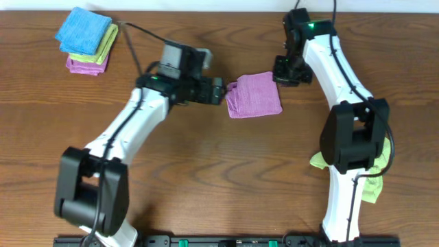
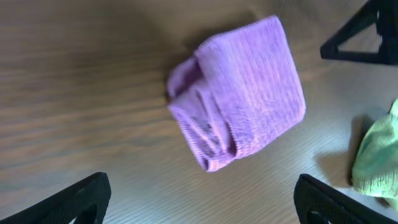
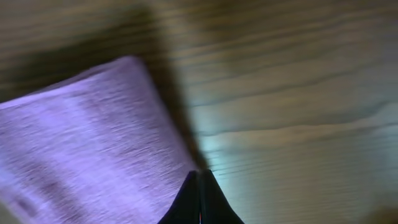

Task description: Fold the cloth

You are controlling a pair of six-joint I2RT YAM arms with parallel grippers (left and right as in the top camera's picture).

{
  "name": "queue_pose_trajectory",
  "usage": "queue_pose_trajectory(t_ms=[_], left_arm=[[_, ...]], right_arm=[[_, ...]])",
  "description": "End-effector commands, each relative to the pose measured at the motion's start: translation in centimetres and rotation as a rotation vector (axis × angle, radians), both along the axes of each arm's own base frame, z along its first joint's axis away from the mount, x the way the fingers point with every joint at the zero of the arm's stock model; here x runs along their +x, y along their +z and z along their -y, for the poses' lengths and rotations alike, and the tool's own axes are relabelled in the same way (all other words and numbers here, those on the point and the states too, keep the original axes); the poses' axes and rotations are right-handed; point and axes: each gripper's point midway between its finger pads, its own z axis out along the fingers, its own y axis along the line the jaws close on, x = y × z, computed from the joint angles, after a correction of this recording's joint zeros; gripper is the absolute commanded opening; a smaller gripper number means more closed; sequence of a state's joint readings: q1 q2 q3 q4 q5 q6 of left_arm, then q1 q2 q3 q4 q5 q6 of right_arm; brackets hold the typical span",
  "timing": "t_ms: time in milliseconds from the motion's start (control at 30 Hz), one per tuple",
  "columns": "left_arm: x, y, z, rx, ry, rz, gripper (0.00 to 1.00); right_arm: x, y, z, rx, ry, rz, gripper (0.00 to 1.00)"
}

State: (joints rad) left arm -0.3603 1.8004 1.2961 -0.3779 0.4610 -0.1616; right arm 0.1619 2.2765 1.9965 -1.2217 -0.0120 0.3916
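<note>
I will next grab the folded purple cloth by its layered edges with my left gripper, with the layers together, so that I can lay it on the stack still folded.
A purple cloth (image 1: 254, 95) lies folded into a small square on the wooden table, with its layered edges facing left. It also shows in the left wrist view (image 2: 239, 93) and the right wrist view (image 3: 81, 137). My left gripper (image 1: 221, 90) is open and empty just left of the cloth, its fingers wide apart (image 2: 202, 193) and clear of it. My right gripper (image 1: 285, 72) is shut with nothing seen between its fingers, its tip (image 3: 200, 177) at the cloth's upper right edge.
A stack of folded cloths (image 1: 88, 40), blue over green over purple, sits at the back left. A crumpled green cloth (image 1: 374, 171) lies by the right arm's base and shows in the left wrist view (image 2: 379, 155).
</note>
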Motion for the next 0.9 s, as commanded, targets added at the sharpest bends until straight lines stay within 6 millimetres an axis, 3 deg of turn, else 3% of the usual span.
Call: queue_pose_trajectory(t_ms=[0, 133, 433, 867], left_arm=[[-0.3, -3.5, 0.8, 0.001, 0.027, -0.094, 0.95], [-0.2, -5.8, 1.8, -0.046, 0.055, -0.170, 0.95], [0.0, -7.3, 4.0, -0.182, 0.038, -0.247, 0.95], [-0.7, -10.5, 4.3, -0.204, 0.083, -0.367, 0.95]], right_arm=[[-0.6, -1.4, 1.2, -0.034, -0.050, -0.026, 0.01], [-1.2, -2.9, 1.3, -0.037, -0.055, -0.044, 0.01], [-1.6, -5.4, 1.2, -0.030, -0.076, -0.041, 0.02], [-0.9, -6.4, -2.7, 0.079, -0.024, -0.007, 0.02]])
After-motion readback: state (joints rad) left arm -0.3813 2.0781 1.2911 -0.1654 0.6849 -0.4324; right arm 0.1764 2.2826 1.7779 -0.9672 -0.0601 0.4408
